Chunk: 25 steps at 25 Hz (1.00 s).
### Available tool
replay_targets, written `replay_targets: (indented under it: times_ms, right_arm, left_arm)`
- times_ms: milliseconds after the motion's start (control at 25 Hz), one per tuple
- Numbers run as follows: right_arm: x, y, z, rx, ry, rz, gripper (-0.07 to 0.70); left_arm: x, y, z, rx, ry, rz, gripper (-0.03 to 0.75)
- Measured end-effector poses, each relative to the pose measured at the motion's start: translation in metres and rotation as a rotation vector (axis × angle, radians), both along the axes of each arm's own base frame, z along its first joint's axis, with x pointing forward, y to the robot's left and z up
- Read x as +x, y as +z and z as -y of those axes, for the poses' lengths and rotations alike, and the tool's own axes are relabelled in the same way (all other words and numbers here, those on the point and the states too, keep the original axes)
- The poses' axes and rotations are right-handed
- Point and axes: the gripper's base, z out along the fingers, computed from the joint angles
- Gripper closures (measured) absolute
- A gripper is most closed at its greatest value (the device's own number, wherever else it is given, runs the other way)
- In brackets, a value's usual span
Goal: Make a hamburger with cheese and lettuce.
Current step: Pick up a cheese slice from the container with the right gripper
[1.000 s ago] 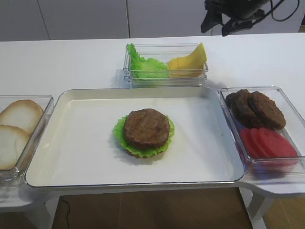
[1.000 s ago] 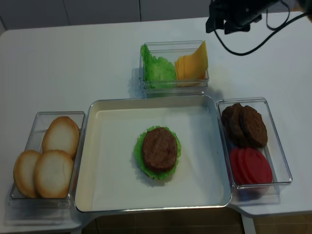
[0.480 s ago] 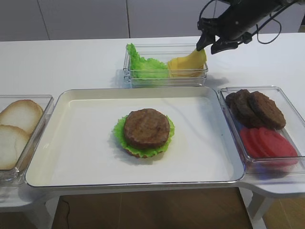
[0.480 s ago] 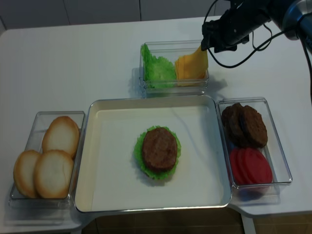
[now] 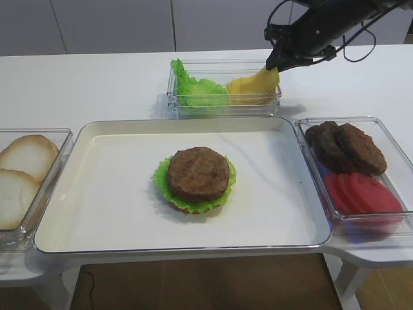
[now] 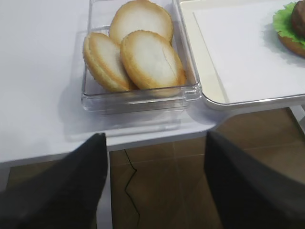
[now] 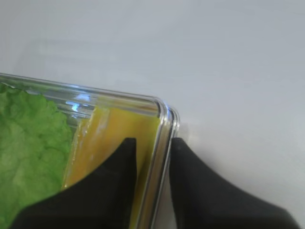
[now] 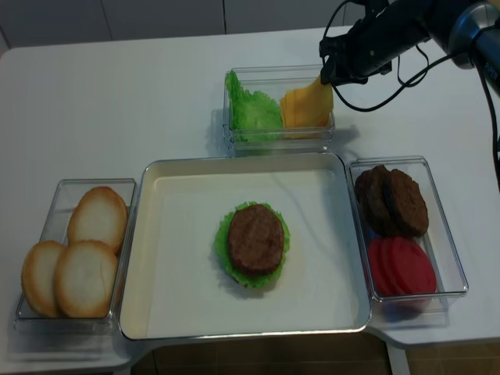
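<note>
I will grab the yellow cheese slice's upper edge with my right gripper next, adding cheese to the hamburger (image 8: 255, 239).
The hamburger (image 5: 198, 177), a brown patty on a green leaf and bun base, sits mid-tray; its edge shows in the left wrist view (image 6: 290, 24). Yellow cheese (image 5: 253, 85) slices lean in the right half of a clear container (image 5: 222, 110), with lettuce (image 5: 193, 87) in its left half. My right gripper (image 5: 276, 61) is at the container's far right corner. In the right wrist view, the right gripper (image 7: 153, 140) is narrowly open. One finger is over the cheese (image 7: 119, 129) and one is outside the rim (image 7: 164, 114). My left gripper (image 6: 155, 143) is wide open and empty, off the table's front edge.
A white tray (image 5: 97, 194) fills the middle. A clear box of bun halves (image 6: 147, 57) stands left of it. A clear box at the right holds loose dark patties (image 5: 345, 145) and tomato slices (image 5: 364, 194). Cables hang behind the right arm.
My right arm has come down from the top of the view to the cheese end of the container, and its jaws have narrowed. Nothing else has moved.
</note>
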Motion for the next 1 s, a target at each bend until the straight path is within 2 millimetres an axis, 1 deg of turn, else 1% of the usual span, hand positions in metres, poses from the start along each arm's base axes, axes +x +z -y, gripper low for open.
replay_targets:
  times_ms: [120, 400, 560, 840, 920, 1000]
  right_arm:
    - [0.0, 0.0, 0.0, -0.001, 0.001, 0.001, 0.457]
    - [0.0, 0.0, 0.0, 0.008, -0.002, 0.002, 0.561]
    - [0.0, 0.001, 0.0, 0.008, -0.003, 0.005, 0.583]
    - [0.0, 0.002, 0.0, 0.008, -0.003, 0.006, 0.589]
    - [-0.001, 0.004, 0.0, 0.004, -0.001, 0.009, 0.589]
    - [-0.002, 0.01, 0.001, -0.004, 0.002, 0.021, 0.593]
  left_arm:
    - [0.0, 0.0, 0.0, 0.0, 0.0, 0.0, 0.244]
    - [0.0, 0.0, 0.0, 0.0, 0.0, 0.0, 0.244]
    - [0.0, 0.0, 0.0, 0.0, 0.0, 0.0, 0.244]
    - [0.0, 0.0, 0.0, 0.0, 0.0, 0.0, 0.244]
    - [0.0, 0.0, 0.0, 0.0, 0.0, 0.0, 0.244]
    - [0.0, 0.0, 0.0, 0.0, 0.0, 0.0, 0.244]
